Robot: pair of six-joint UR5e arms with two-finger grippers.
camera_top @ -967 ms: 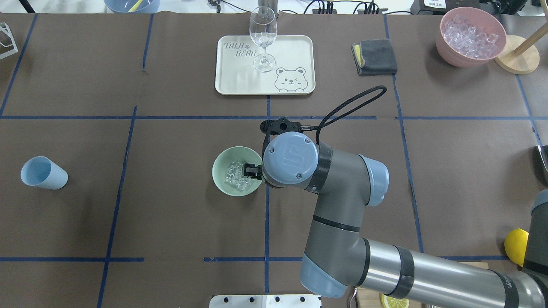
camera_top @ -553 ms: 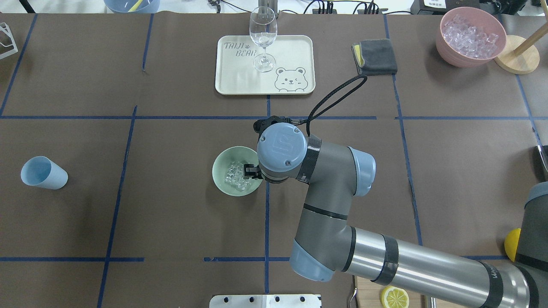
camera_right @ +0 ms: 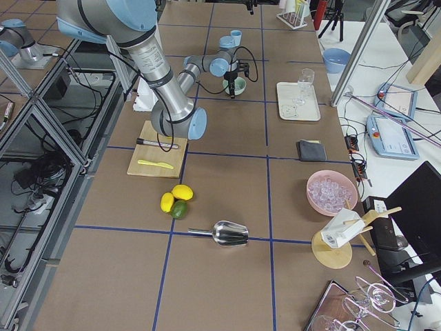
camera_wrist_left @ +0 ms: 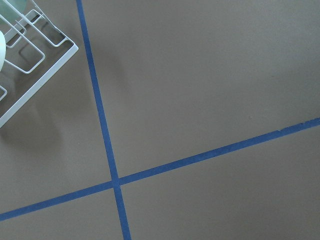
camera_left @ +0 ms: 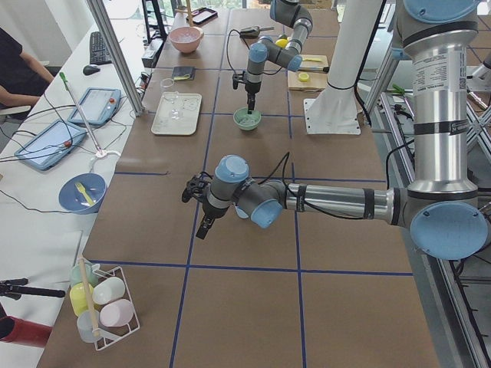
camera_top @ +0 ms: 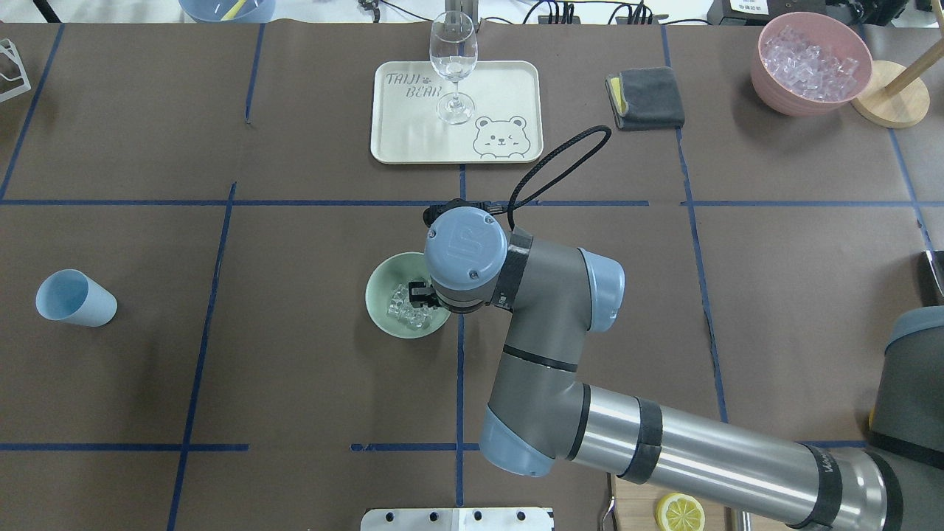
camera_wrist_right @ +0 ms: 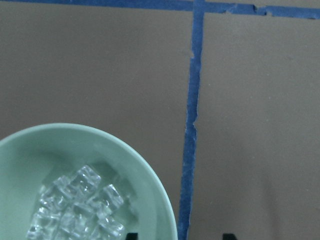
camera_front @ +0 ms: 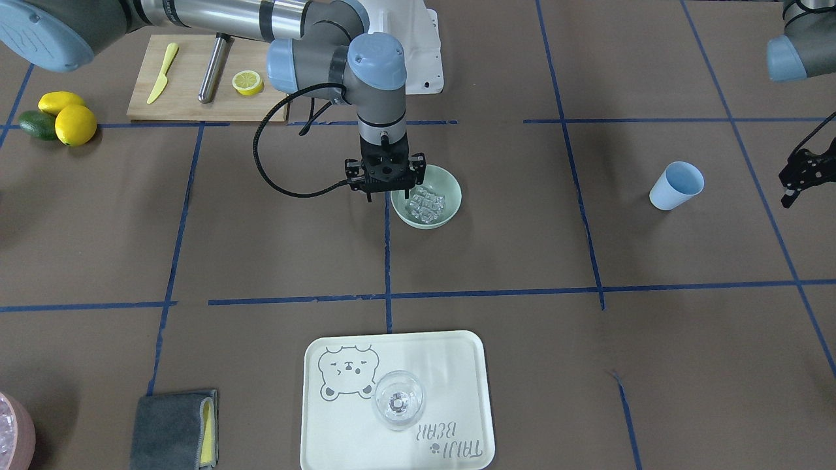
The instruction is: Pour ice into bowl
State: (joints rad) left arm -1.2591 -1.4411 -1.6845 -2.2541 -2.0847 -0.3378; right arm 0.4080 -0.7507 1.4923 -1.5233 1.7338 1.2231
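Note:
My right gripper grabs the bowl by its thin rim [camera_wrist_right: 169, 212] next, since the bowl is too wide for the fingers and holds loose ice cubes.
The pale mint-green bowl [camera_top: 383, 295] stands near the table's middle with a small heap of clear ice cubes [camera_top: 404, 310] inside. It also shows in the front view [camera_front: 450, 196] with the ice [camera_front: 424, 203]. My right gripper [camera_top: 420, 295] points down over the bowl's rim on the robot's right side. In the right wrist view the bowl [camera_wrist_right: 150, 170] and the ice [camera_wrist_right: 80, 205] fill the lower left, and the right gripper [camera_wrist_right: 179, 236] is open, its two tips straddling the rim. My left gripper [camera_front: 793, 189] hangs beyond the blue cup [camera_front: 676, 186]; its jaws are unclear.
A cream tray [camera_top: 516, 88] with a wine glass [camera_top: 453, 59] lies at the far middle. A grey cloth [camera_top: 645, 96] and a pink bowl of ice [camera_top: 767, 81] are at the far right. A cutting board [camera_front: 189, 98] lies by the robot's base. A wire rack [camera_wrist_left: 30, 60] shows under the left wrist.
My right arm has swung to the left, carrying its gripper from the bowl's right edge further in over the rim. The bowl, ice and blue cup have not moved.

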